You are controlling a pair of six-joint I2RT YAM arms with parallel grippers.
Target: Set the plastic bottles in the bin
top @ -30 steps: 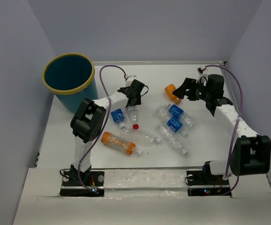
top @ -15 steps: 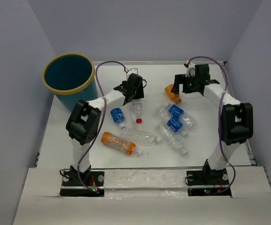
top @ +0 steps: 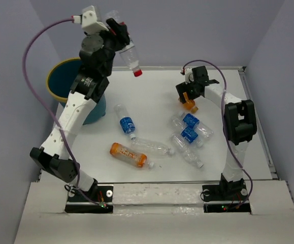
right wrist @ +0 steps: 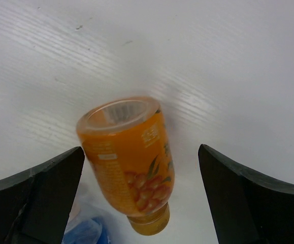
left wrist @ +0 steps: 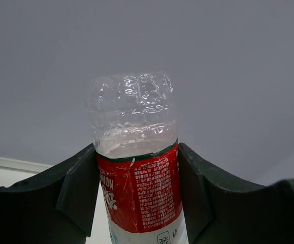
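Observation:
The orange bottle needs to go in the teal bin, so my right gripper will grab it by its base end next.
My left gripper is raised high at the back left, shut on a clear bottle with a red label and a red cap; it hangs to the right of the teal bin. My right gripper is open, its fingers either side of an orange bottle lying on the table. Several more bottles lie mid-table: a blue-labelled one, a clear one, an orange one and a cluster.
Grey walls close in the white table on three sides. The bin stands at the back left corner, partly hidden by my left arm. A purple cable loops from each arm.
My left gripper has lifted the red-labelled bottle off the table and swung up and left toward the bin. My right gripper has moved left over the orange bottle.

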